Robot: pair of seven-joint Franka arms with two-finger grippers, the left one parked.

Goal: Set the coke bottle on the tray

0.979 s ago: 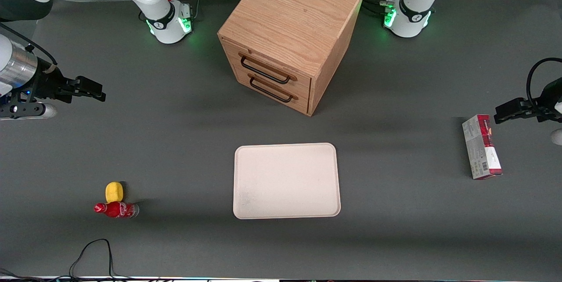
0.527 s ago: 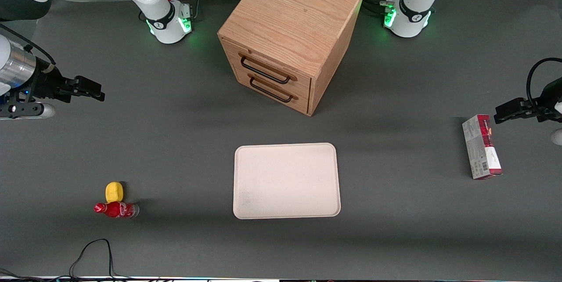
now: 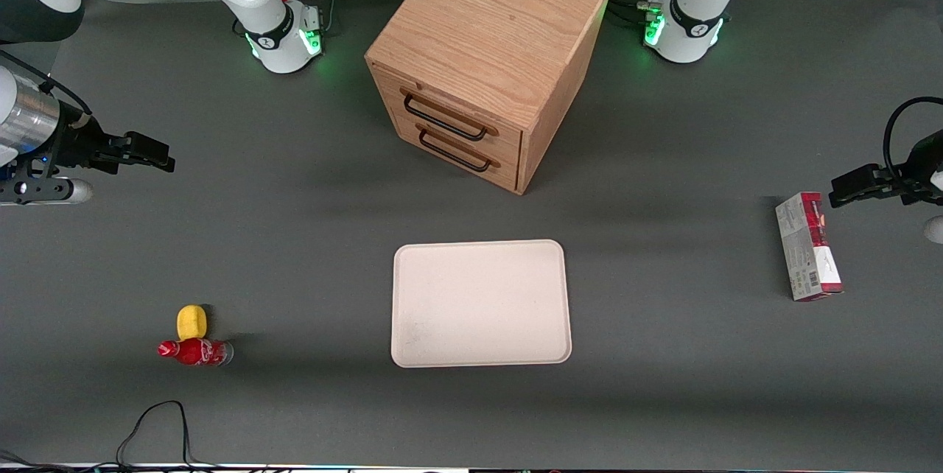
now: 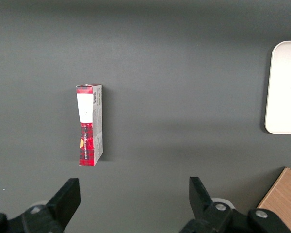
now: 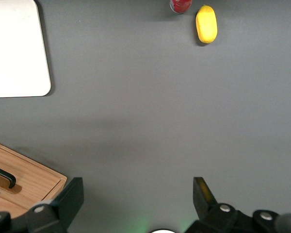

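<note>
I need to set the coke bottle on the tray (image 3: 480,303), so next I need to grab it with my right gripper by its end with the cap (image 3: 168,348).
The small red coke bottle (image 3: 194,351) lies on its side on the grey table, toward the working arm's end, touching or almost touching a yellow lemon-like object (image 3: 191,321). Only its end shows in the right wrist view (image 5: 181,5). The cream-white tray (image 3: 480,303) lies flat near the table's middle, nearer the front camera than the wooden cabinet; its corner shows in the right wrist view (image 5: 19,53). My right gripper (image 3: 151,152) hangs open and empty above the table at the working arm's end, well farther from the camera than the bottle. Its fingers (image 5: 70,196) stand wide apart.
A wooden two-drawer cabinet (image 3: 486,64) stands farther from the camera than the tray. A red-and-grey carton (image 3: 807,246) lies toward the parked arm's end. The yellow object also shows in the right wrist view (image 5: 206,24). A black cable (image 3: 158,425) lies at the front edge.
My right gripper has stayed in place. The bottle, tray and other things have not moved.
</note>
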